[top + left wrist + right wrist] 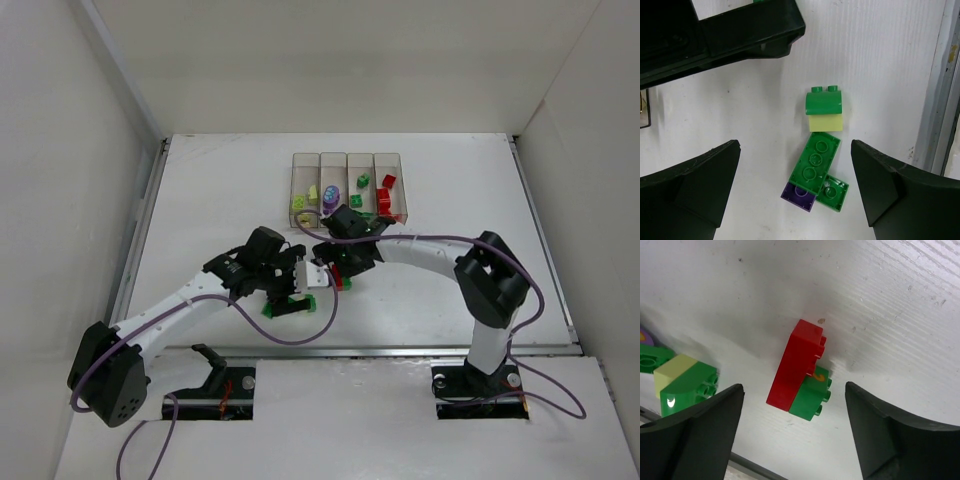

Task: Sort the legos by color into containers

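Observation:
My right gripper is about to grab the green curved brick (684,391) by its own sides. The joined pale yellow brick is then free to separate.
My left gripper (795,150) is open over a small heap of legos: a long green brick (816,162) lying on a purple brick (799,196) and a small green one (834,192). Just beyond them is a green curved brick (825,102) joined to a pale yellow one (826,123). My right gripper (794,387) is open above a red brick (796,365) stuck to a green brick (811,397); neither finger touches them. From above, both grippers (290,298) (340,268) meet just in front of the containers (348,156), which hold pale yellow, purple, green and red pieces, one colour per bin.
A metal rail (940,90) runs along the table's edge at the right of the left wrist view. The right arm's black body (720,30) hangs close beside the left gripper. White walls enclose the table (220,200).

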`<state>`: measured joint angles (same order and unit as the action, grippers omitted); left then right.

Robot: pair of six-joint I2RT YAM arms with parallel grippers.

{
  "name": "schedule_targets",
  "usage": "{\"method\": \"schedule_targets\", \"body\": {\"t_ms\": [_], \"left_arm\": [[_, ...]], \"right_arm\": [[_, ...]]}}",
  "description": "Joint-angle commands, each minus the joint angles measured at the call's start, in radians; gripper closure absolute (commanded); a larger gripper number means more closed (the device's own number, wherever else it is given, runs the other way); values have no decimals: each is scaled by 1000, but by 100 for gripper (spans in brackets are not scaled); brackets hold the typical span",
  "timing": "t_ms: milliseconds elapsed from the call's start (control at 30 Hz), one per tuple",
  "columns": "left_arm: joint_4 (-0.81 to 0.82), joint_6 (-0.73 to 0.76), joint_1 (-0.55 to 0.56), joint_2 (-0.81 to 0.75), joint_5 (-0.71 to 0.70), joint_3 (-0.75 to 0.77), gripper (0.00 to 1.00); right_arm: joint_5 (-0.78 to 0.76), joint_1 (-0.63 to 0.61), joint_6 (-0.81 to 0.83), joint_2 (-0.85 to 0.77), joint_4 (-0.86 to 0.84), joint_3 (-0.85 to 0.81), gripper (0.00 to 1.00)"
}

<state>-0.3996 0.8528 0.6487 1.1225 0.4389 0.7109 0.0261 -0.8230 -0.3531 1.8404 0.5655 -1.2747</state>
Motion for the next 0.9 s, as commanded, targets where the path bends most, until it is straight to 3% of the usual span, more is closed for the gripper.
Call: {"method": "schedule_targets", "body": {"t_ms": [0,167,333,567,867], "left_arm": [[8,-11,6,-35,-6,-1,9],[-13,-21,-33,-67,-29,-10,9],[8,-87,-72,-138,-84,-47,9],[30,-106,-81,-308,-66,-102,8],[50,-138,-81,-320,-57,-122,8]], "right_arm": [[-8,-8,19,-49,31,-43,11],[-20,-25,-27,-130,63,-52,9],[64,-90,-37,-130,50,-63,17],[116,-133,-23,-17,68,-133,22],[138,-142,-4,72,77,-187,25]]}}
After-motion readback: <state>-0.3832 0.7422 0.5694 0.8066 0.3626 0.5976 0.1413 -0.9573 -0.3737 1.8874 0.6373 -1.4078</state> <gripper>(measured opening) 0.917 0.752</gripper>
